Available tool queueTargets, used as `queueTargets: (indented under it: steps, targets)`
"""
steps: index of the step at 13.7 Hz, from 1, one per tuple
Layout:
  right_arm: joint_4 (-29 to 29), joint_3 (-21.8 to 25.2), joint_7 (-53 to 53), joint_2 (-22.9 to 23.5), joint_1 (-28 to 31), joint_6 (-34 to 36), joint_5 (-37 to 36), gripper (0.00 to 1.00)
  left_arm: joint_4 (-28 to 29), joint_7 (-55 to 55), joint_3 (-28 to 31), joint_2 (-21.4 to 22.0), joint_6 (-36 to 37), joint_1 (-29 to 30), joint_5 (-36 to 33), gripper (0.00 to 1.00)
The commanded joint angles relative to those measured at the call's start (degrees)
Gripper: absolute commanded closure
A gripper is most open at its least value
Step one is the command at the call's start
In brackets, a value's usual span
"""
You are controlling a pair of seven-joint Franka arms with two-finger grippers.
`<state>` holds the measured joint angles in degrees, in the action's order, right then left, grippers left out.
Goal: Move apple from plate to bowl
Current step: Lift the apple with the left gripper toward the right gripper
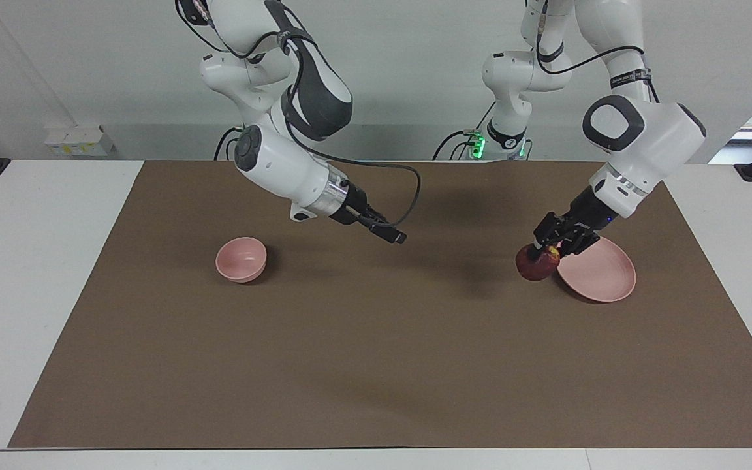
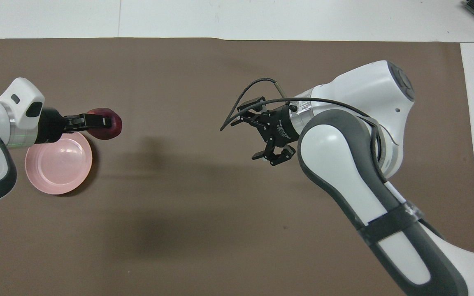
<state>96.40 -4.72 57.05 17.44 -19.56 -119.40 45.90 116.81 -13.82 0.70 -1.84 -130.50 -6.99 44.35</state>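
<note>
My right gripper takes hold of the dark red apple (image 1: 532,267) next by its side away from my left gripper's fingers, since they cover part of the apple.
The dark red apple (image 1: 532,267) is held in my left gripper (image 1: 544,251), which is shut on it from above. It hangs low over the brown mat, just off the rim of the pale pink plate (image 1: 601,273), toward the table's middle. In the overhead view the apple (image 2: 114,126) sits in the left gripper (image 2: 103,121) beside the bare plate (image 2: 58,166). The small pink bowl (image 1: 241,259) stands on the mat toward the right arm's end; the right arm hides it in the overhead view. My right gripper (image 1: 389,233) hangs open and empty over the mat between bowl and plate (image 2: 254,128).
A brown mat (image 1: 376,365) covers most of the white table. The right arm's forearm and a looping black cable (image 1: 415,189) hang above the mat near the bowl. Nothing else stands on the mat.
</note>
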Motion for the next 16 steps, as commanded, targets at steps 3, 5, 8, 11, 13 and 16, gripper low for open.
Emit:
queueTargets:
  steps: [3, 5, 8, 11, 13, 16]
  targets:
    - [-0.25, -0.20, 1.30, 4.08, -3.11, -6.97, 8.68, 0.00, 2.19, -0.42, 0.70, 1.84, -4.94, -7.94, 5.22, 1.00]
    - [-1.55, -0.20, 1.39, 5.75, -3.13, -7.87, 11.22, 0.00, 4.46, 0.10, 0.70, 3.06, -7.66, -11.10, 5.84, 1.00]
    - [-3.85, -0.20, 1.57, 8.04, -3.65, -8.21, 14.38, 0.00, 5.44, 2.29, 0.79, 3.69, -8.89, -13.39, 5.84, 1.00]
    - [-3.85, -0.20, 1.83, 9.18, -4.70, -9.27, 14.84, 0.00, 6.50, 5.20, 0.79, 4.21, -10.82, -16.81, 5.84, 1.00]
    - [-3.85, -0.20, 3.41, 9.19, -5.40, -11.46, 14.92, 0.00, 6.24, 7.13, 0.79, 3.69, -13.20, -17.70, 5.84, 1.00]
    - [-3.85, -0.29, 3.42, 9.01, -5.67, -11.30, 14.84, 0.00, 5.88, 8.10, 0.79, 3.51, -13.29, -19.02, 5.75, 0.97]
